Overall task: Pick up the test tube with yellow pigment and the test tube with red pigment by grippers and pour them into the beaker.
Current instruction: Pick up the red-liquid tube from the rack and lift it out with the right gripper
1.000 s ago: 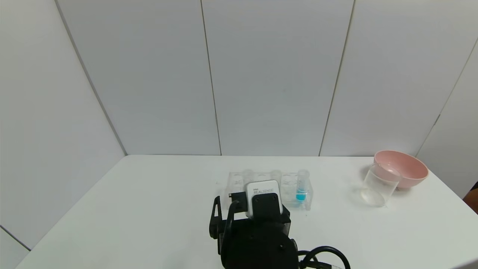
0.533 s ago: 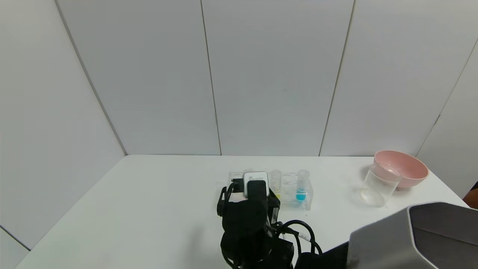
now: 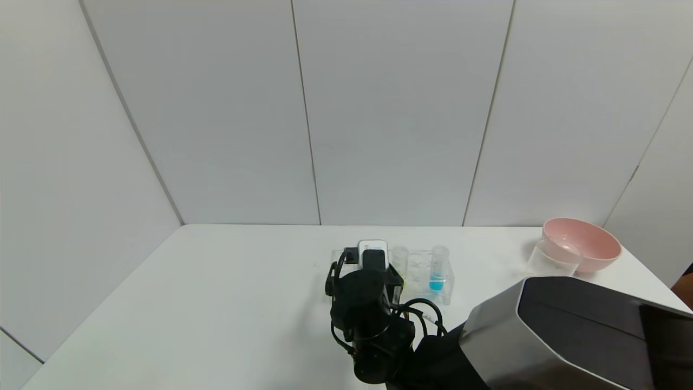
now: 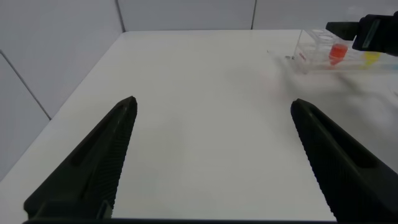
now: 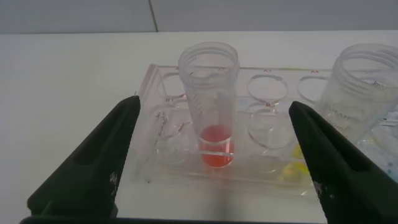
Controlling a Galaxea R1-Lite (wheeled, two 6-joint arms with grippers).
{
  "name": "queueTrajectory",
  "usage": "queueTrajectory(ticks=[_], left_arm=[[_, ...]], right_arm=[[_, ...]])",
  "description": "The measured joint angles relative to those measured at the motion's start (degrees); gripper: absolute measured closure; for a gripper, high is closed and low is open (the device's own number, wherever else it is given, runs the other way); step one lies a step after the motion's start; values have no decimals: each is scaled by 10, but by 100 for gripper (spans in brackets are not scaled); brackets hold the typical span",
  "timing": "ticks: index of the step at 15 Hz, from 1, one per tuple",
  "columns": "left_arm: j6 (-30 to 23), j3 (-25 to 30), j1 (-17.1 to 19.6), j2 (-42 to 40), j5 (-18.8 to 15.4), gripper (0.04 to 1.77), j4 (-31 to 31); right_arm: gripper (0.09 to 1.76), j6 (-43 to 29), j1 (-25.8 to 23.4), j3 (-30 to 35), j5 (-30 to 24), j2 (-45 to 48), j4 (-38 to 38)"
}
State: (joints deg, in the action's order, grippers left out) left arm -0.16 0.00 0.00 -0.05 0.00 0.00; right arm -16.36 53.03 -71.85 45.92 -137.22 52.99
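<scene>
I need to grab the red-pigment test tube by its body [image 5: 212, 107] with my right gripper. The red-pigment test tube's opening [image 5: 209, 56] then stays free to pour into the beaker.
My right gripper [image 3: 371, 260] is at the left end of the clear tube rack [image 3: 419, 273]. In the right wrist view it [image 5: 214, 107] is open, with the red-pigment test tube [image 5: 210, 93] upright in the rack [image 5: 163, 127] between its fingers, untouched. In the head view the gripper hides the red tube. The yellow-pigment test tube [image 5: 357, 87] stands two holes along and also shows in the head view [image 3: 399, 261]. The beaker [image 3: 553, 255] stands at the far right, partly hidden by my right arm. My left gripper [image 4: 214, 104] is open and empty over bare table, far from the rack.
A blue-liquid tube [image 3: 437, 271] stands at the rack's right end. A pink bowl [image 3: 587, 246] sits behind the beaker near the table's right edge. My right arm's grey link [image 3: 568, 336] fills the front right. White walls enclose the table's back and left.
My right gripper has moved forward to the rack's left end. The yellow tube has come into sight, and the grey arm link has swung in over the front right.
</scene>
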Motion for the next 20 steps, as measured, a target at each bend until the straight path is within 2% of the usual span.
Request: queueTrajectory(ticks=[2, 3, 5, 9, 10, 17, 20], left_arm=[[0, 0, 0, 0, 0, 5, 0], [0, 0, 0, 0, 0, 5, 0], [0, 0, 0, 0, 0, 5, 0], [0, 0, 0, 0, 0, 5, 0], [0, 0, 0, 0, 0, 5, 0], [0, 0, 0, 0, 0, 5, 0], [0, 0, 0, 0, 0, 5, 0]], right_arm=[[16, 0, -6, -10, -2, -9, -4], [38, 0, -9, -14, -3, -13, -8], [69, 0, -11, -17, -16, -16, -11], [114, 0, -14, -20, -21, -18, -11], [135, 1, -14, -21, -22, -18, -12], [135, 3, -20, -24, -25, 2, -11], [135, 5, -20, -22, -37, 34, -34]])
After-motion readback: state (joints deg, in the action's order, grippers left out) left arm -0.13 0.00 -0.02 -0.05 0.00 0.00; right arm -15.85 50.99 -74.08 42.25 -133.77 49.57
